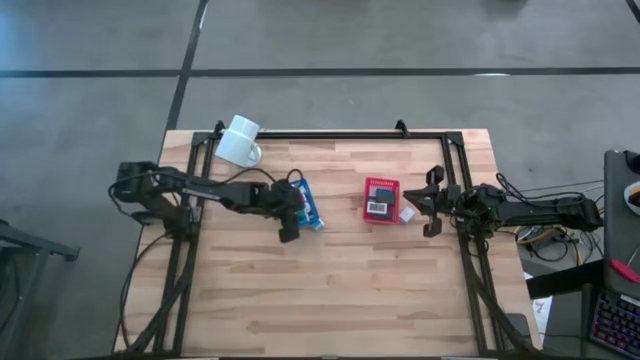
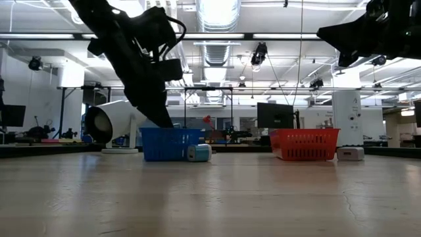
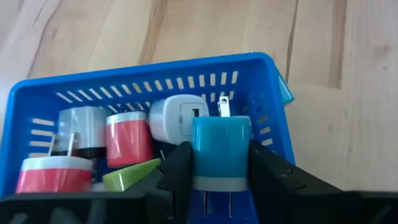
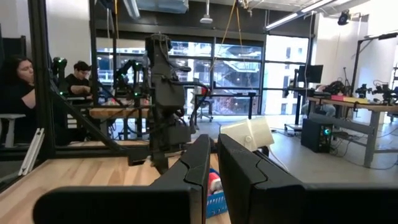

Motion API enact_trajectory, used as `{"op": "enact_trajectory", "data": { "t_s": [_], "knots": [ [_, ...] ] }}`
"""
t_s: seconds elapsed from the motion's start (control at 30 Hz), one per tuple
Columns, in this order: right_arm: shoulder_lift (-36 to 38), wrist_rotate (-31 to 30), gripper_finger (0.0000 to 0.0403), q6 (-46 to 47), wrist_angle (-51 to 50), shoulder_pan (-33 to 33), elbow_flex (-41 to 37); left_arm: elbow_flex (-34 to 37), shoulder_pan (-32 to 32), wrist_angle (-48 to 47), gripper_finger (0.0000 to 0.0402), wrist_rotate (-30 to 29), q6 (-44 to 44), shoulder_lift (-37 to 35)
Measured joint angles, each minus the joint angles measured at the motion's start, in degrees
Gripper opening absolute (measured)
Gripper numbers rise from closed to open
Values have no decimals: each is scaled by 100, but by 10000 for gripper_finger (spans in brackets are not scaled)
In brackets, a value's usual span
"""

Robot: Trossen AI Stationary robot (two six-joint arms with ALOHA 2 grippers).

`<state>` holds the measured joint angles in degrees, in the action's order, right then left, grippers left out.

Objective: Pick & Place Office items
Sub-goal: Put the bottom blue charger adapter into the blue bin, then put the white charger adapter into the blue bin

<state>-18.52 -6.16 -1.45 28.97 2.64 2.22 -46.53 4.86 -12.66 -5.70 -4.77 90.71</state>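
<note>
My left gripper opens next, since the blue block (image 3: pixel 219 143) hangs inside the rim of the blue tray in the left wrist view.
A blue tray (image 3: pixel 261 81) on the table's left half holds several small plug-like blocks: pink-and-white (image 3: pixel 127 137), grey (image 3: pixel 84 121), white (image 3: pixel 177 118) and green (image 3: pixel 127 174). My left gripper (image 3: pixel 219 162) slants down over this tray (image 1: pixel 310 203), shut on a blue block (image 3: pixel 219 143). A teal block (image 2: pixel 198 153) lies on the table beside the tray. The red tray (image 1: pixel 381 200) sits right of centre, with a white block (image 1: pixel 408 215) next to it. My right gripper (image 1: pixel 432 203) waits shut, raised, just right of the red tray. My left gripper pinches the blue block by two opposite sides (image 3: pixel 198 149) between its two fingers. The fingers slant down from the table's left side. The block's grey end and two metal prongs (image 3: pixel 205 202) point back toward the wrist. It hangs over the tray's blocks; whether it touches them I cannot tell.
A white cylindrical device stands on a round base at the far left of the table, behind the blue tray. A black frame (image 1: pixel 330 134) runs round the table's far and side edges. Bare wood (image 1: pixel 340 290) spreads across the near half.
</note>
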Motion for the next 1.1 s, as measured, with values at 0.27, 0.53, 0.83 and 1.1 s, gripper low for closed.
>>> {"op": "enact_trajectory", "data": {
  "t_s": [0.27,0.53,0.83,1.1],
  "knots": [
    [0,1,29,24,7,0,0,-47,0,-105,200,-2,-99,-129],
    [-9,9,29,2,7,-1,2,33,0,355,314,-5,698,-1289],
    [-7,7,29,-69,7,-1,2,1812,51,3785,259,-129,1210,-3298],
    [-7,-250,29,-315,7,-1,2,3523,76,5146,98,-412,1155,-4704]
  ]
}}
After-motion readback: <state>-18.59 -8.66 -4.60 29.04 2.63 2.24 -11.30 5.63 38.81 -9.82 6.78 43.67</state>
